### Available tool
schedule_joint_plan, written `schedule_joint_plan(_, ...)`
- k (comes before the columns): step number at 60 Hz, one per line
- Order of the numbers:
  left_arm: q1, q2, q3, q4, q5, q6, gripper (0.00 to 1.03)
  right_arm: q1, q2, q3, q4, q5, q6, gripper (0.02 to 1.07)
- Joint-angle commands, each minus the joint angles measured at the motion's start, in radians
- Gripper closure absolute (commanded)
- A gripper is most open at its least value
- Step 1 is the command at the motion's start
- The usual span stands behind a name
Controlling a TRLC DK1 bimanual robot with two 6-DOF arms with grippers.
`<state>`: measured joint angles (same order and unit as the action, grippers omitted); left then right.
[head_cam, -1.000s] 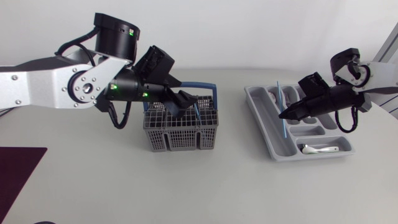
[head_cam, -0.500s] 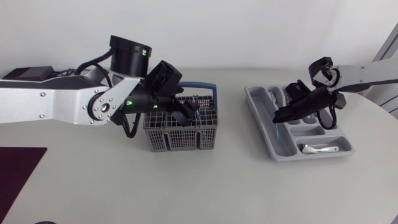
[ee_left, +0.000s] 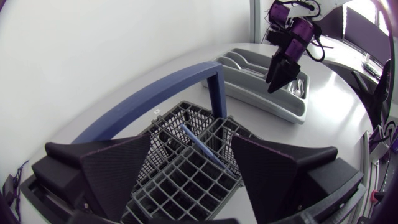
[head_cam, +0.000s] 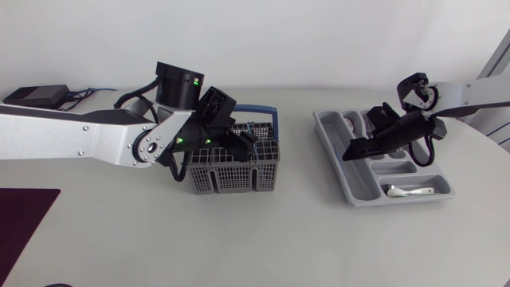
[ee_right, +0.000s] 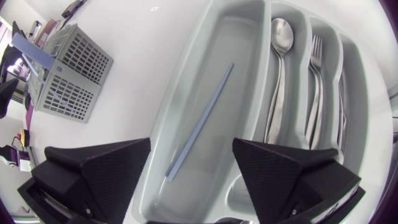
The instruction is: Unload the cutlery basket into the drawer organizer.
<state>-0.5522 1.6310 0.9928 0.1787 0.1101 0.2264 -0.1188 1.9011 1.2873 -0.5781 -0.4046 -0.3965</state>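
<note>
The left gripper grabs the blue stick by its raised upper end point(ee_left: 186, 129) next, since the basket's bars crowd the stick's lower part.
The grey cutlery basket point(head_cam: 233, 169) with a blue handle point(ee_left: 155, 99) stands left of the table's middle. My left gripper point(head_cam: 243, 145) hangs open just over it. A thin blue stick point(ee_left: 202, 146) leans in a basket cell between its fingers, untouched. The grey drawer organizer point(head_cam: 351, 187) lies at the right. My right gripper point(head_cam: 353, 153) is open above its long compartment, where another blue stick point(ee_right: 200, 121) lies flat. Spoons point(ee_right: 278, 74) and forks point(ee_right: 316, 81) fill the neighbouring slots. A white spoon point(head_cam: 410, 190) lies in the near cross compartment.
A dark mat point(head_cam: 20, 219) sits at the near left corner. A black box point(head_cam: 36, 94) with a cable is at the far left. Bare tabletop separates basket and organizer.
My right gripper lowered the upright blue stick into the long compartment, opened and let it go. My left arm moved right and down, closer over the basket.
</note>
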Motion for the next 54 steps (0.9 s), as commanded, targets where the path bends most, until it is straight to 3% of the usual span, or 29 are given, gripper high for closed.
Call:
schedule_joint_plan(1, -0.006, 0.020, -0.020, 0.033, -0.012, -0.038, 0.09, 0.002, -0.043, -0.037, -0.017, -0.014, -0.013, 0.06)
schedule_joint_plan(18, -0.009, 0.044, -0.056, 0.116, -0.036, -0.090, 0.14, -0.007, -0.086, -0.072, -0.016, -0.030, -0.031, 0.06)
schedule_joint_plan(23, -0.014, 0.049, -0.080, 0.154, -0.055, -0.114, 0.21, -0.008, -0.093, -0.083, -0.012, -0.040, -0.039, 0.06)
schedule_joint_plan(38, -0.048, 0.047, -0.135, 0.235, -0.102, -0.145, 0.27, -0.018, -0.099, -0.106, -0.002, -0.060, -0.058, 0.06)
schedule_joint_plan(46, -0.049, 0.059, -0.135, 0.255, -0.112, -0.168, 0.34, -0.030, -0.097, -0.109, 0.001, -0.082, -0.070, 0.06)
schedule_joint_plan(54, -0.046, 0.086, -0.117, 0.255, -0.112, -0.187, 0.34, -0.041, -0.099, -0.106, 0.001, -0.091, -0.076, 0.06)
